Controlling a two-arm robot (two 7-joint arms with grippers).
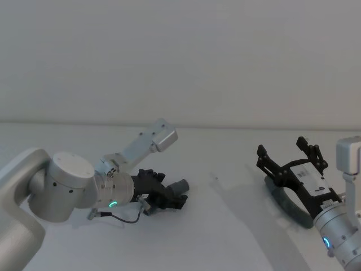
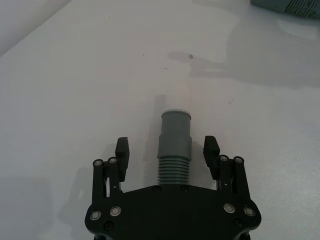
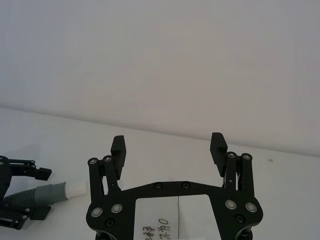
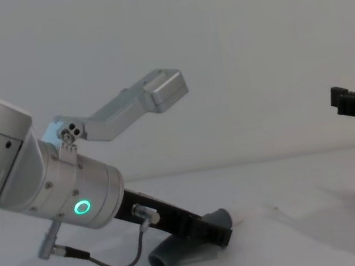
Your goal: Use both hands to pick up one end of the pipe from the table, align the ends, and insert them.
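The robot's left gripper will grab the grey collar (image 2: 174,147), so that the pipe piece's pale tip (image 2: 176,111) stays free to slide into the other piece.
On the white table (image 1: 225,237) lies one grey pipe piece (image 1: 176,191) with a ribbed section, a collar and a pale tip (image 3: 75,189). My left gripper (image 2: 167,150) is low over it and open. Its fingers (image 2: 122,150) stand on either side of the ribbed part (image 2: 174,170), with gaps between them and the pipe. The chest view shows this piece (image 4: 181,249) under the left gripper (image 4: 209,230). A second, curved dark grey pipe piece (image 1: 285,203) lies to the right. My right gripper (image 1: 286,151) hovers open above it, with nothing between its fingers (image 3: 218,147).
A pale wall rises behind the table's far edge (image 1: 225,127). Bare table surface (image 1: 225,186) lies between the two pipe pieces. The left arm's silver body with its green light ring (image 4: 80,207) fills the left side.
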